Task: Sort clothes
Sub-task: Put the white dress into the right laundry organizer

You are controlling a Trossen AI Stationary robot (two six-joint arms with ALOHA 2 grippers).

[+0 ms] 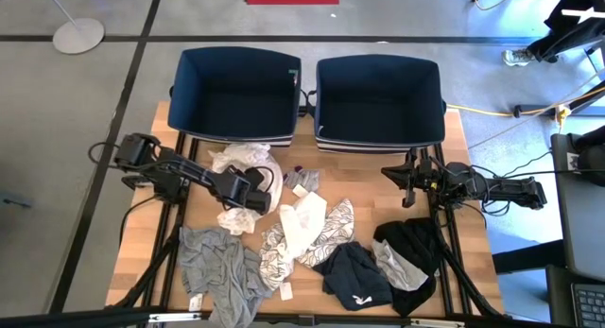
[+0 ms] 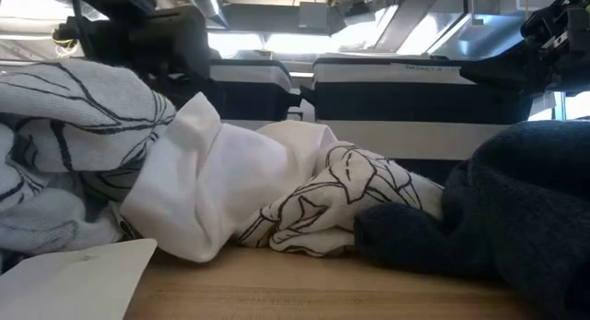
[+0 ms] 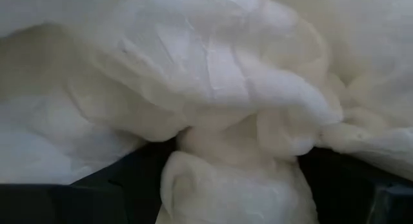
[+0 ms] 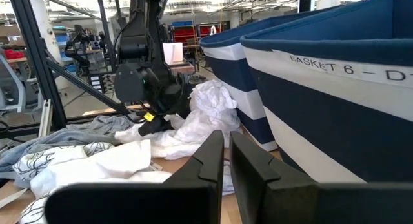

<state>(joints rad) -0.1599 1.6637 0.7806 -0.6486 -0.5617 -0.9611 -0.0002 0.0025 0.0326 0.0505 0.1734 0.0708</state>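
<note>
My left gripper grabs the crumpled white garment by its bunched fold (image 3: 232, 166) next, to sort the white laundry into a bin.
The clothes lie loose on the wooden table (image 1: 369, 186). They include a crumpled white garment (image 1: 241, 165), a grey one (image 1: 222, 267), a white one with a grey pattern (image 1: 307, 229), a navy one (image 1: 354, 276), a black one (image 1: 411, 241) and small grey socks (image 1: 302, 181). My left gripper (image 1: 253, 199) is open, slants down and is sunk into the white garment (image 3: 213, 69), which fills its wrist view. My right gripper (image 1: 408, 181) is shut and held level above the table's right side, off the clothes. My left gripper comes at the crumpled white garment from above, slanting down from the table's left. Its open fingers (image 3: 110, 195) stand in the cloth on either side of a bunched fold (image 3: 232, 166). How many layers that fold has, I cannot tell. The garment lies slack on the table.
Two large navy bins (image 1: 239, 96) (image 1: 378, 99) stand side by side at the table's far edge. Bare wood shows between the bins and the clothes, in front of my right gripper. A white paper tag (image 2: 74, 278) lies at the near edge.
</note>
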